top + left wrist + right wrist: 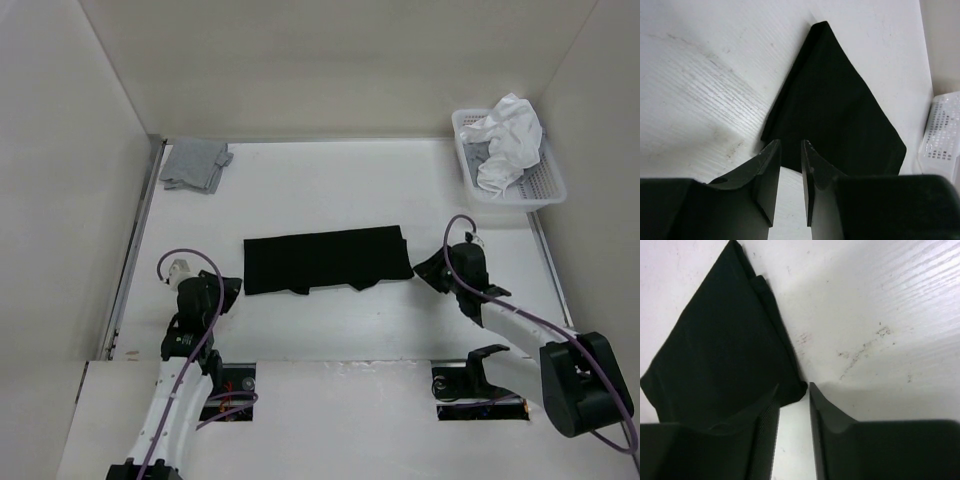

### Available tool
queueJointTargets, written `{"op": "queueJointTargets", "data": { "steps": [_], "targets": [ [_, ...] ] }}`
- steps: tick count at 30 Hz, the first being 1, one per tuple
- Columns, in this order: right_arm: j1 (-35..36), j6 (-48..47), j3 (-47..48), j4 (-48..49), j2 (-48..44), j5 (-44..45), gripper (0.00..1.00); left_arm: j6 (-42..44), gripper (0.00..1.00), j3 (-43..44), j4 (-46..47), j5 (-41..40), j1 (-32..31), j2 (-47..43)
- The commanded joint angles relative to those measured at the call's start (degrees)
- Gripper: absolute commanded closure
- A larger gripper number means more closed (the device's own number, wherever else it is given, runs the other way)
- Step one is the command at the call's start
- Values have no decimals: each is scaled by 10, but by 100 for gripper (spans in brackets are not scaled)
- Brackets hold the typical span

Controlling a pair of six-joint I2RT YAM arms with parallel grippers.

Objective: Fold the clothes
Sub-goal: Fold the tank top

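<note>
The right gripper picks up the folded tank top by its end's near corner (pixel 409 275) (pixel 799 390) next, to fold that end over the rest.
The clothes, a plain black tank top (pixel 325 260), lie flat on the white table as a long folded strip. My left gripper (pixel 232 285) sits just off the strip's left end. In the left wrist view its jaws (pixel 791 145) stand apart with bare table between them, and the tank top's edge (pixel 835 110) lies just past the tips. My right gripper (pixel 425 268) is at the strip's right end. Its jaws (pixel 793 387) are also parted, and a corner of the tank top lies at the tips, not pinched.
A white basket (pixel 540 185) holding a crumpled white garment (pixel 508 140) stands at the back right, and its wall (pixel 942 135) shows in the left wrist view. A small grey cloth (pixel 195 163) lies at the back left. Walls enclose the table on three sides.
</note>
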Motion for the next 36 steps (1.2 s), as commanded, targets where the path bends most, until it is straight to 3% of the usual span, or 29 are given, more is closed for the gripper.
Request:
{"op": "queueJointTargets", "data": {
  "steps": [1,6,10,14,18,21,23,27,32,36],
  "targets": [
    [7,-7,20,12,4,13,57,13,76,7,10,-27,6,0],
    [16,-26,73,44,98,4,50,19,76,31,80,-48,-31,26],
    [18,-12,96,78,159,-13,51,17,77,43,170,-65,-121,127],
    [27,18,105,109,198,-31,61,13,78,57,265,-111,-222,229],
    [22,49,116,159,250,-83,69,17,78,80,328,-132,-280,282],
    [16,73,116,196,275,-95,90,22,78,92,353,-134,-301,301],
    [16,80,98,223,254,-70,97,29,78,98,363,-134,-309,311],
    [10,68,69,200,164,-18,100,41,78,110,386,-137,-330,342],
    [-2,14,64,67,0,35,100,41,77,126,433,-138,-372,397],
    [8,-45,118,-50,-92,76,100,37,76,138,459,-135,-391,425]
  ]
}}
